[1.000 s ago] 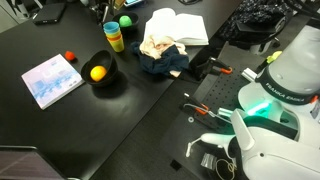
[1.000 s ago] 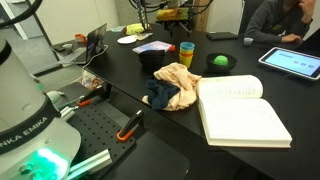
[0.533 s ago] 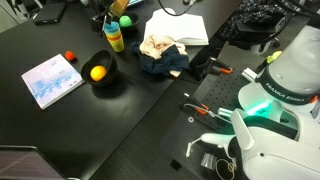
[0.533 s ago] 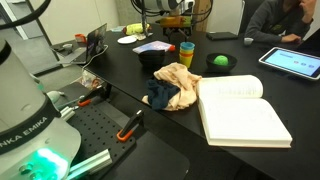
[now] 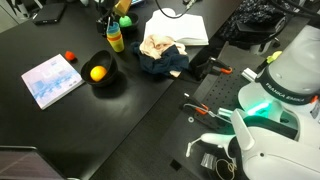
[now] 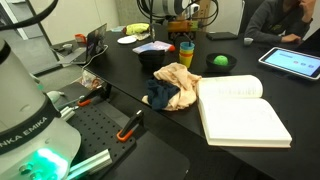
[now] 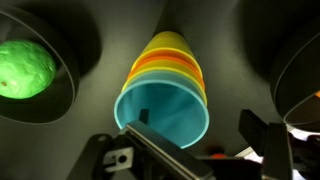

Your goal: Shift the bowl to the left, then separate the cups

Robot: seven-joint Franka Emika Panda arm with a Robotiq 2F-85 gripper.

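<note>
My gripper closes on the light blue cup's rim next, since one finger is inside the cup's side and one outside, so closing would catch it.
The cups stand nested in one stack; the wrist view shows the light blue cup innermost, with orange and yellow rims around it. My gripper is open just above the stack, one finger over the blue cup's mouth and the other outside its rim; it also shows in both exterior views. A black bowl holding a green ball sits beside the stack. Another black bowl holds an orange-yellow ball.
An open white book and a heap of cloths lie near the cups. A blue-white book and a small red object are also on the black table; orange-handled tools are on my mounting stand.
My gripper has come down over the cup stack. The cups and bowls have not moved.
</note>
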